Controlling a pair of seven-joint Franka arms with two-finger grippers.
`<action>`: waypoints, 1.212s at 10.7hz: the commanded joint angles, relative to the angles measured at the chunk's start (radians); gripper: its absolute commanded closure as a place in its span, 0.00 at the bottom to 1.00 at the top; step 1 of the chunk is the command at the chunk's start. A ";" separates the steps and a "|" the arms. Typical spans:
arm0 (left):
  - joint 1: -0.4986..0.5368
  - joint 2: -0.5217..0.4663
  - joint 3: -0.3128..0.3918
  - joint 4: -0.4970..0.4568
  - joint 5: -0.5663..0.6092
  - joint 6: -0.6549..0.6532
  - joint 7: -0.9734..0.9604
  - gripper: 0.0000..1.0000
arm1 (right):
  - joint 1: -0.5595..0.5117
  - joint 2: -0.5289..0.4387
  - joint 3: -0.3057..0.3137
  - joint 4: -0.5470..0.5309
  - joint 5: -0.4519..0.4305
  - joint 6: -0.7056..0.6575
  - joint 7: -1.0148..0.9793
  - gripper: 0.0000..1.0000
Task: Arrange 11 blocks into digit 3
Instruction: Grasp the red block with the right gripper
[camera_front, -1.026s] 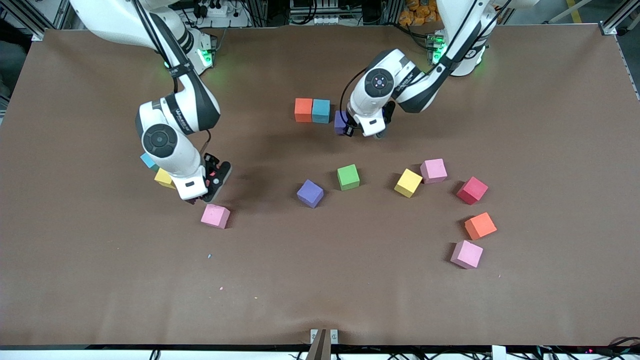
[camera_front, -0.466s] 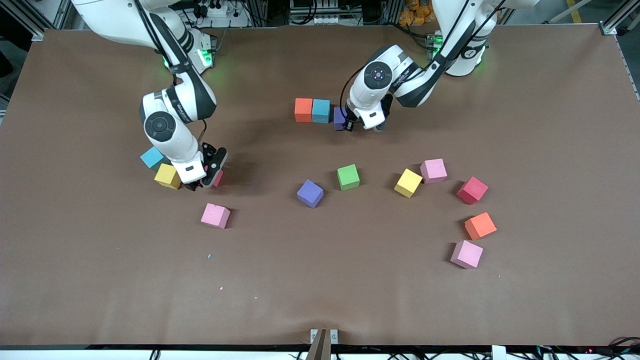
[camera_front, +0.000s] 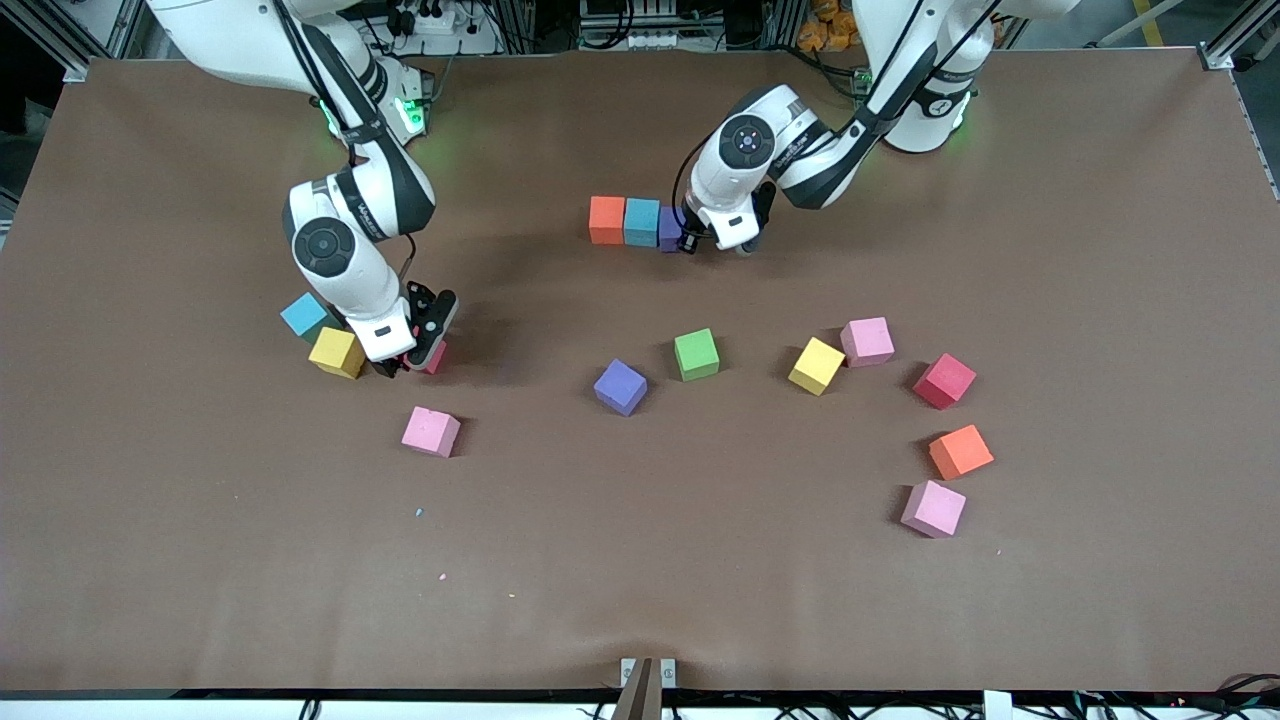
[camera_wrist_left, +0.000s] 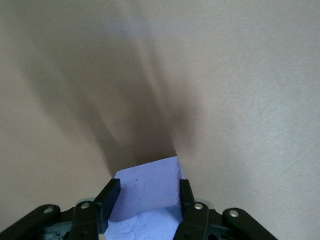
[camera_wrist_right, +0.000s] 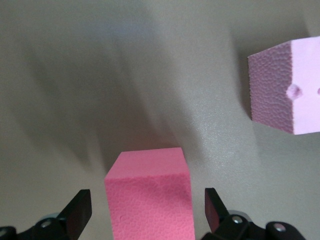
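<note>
I will extend the digit 3 beside the orange block (camera_front: 607, 220) next, so I will grab the deep pink block (camera_front: 437, 357) by its opposite sides with my right gripper.
The digit 3 stands as one short row: an orange block (camera_front: 607, 220) and a light blue block (camera_front: 642, 222) side by side. My left gripper (camera_front: 688, 242) (camera_wrist_left: 147, 197) is shut on a purple block (camera_front: 669, 228) (camera_wrist_left: 147, 187), set low against the light blue block's free end. My right gripper (camera_front: 402, 366) (camera_wrist_right: 147, 210) is open, low at the table, its fingers on either side of a deep pink block (camera_front: 437, 357) (camera_wrist_right: 149, 192) with gaps on both sides. A yellow block (camera_front: 337, 352) sits right beside it.
A light blue block (camera_front: 303, 315) lies by the yellow one, and a pink block (camera_front: 431, 431) (camera_wrist_right: 287, 92) lies nearer the camera. Loose purple (camera_front: 620, 387), green (camera_front: 696, 354), yellow (camera_front: 816, 366), pink (camera_front: 867, 341), red (camera_front: 944, 381), orange (camera_front: 960, 452) and pink (camera_front: 933, 509) blocks lie toward the left arm's end.
My left gripper carried the purple block up to the light blue block's end. My right gripper drew back from the pink block and dropped around the deep pink one.
</note>
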 joint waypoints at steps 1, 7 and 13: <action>-0.006 -0.010 -0.008 -0.021 -0.028 0.021 -0.011 1.00 | -0.010 0.001 0.008 -0.027 -0.003 0.046 0.002 0.00; -0.006 0.006 -0.010 -0.009 -0.028 0.026 -0.010 1.00 | -0.008 0.026 0.008 -0.024 -0.003 0.080 0.002 0.84; -0.004 0.008 -0.010 -0.007 -0.023 0.034 -0.002 0.56 | 0.163 -0.026 0.014 0.011 -0.003 -0.011 0.412 0.84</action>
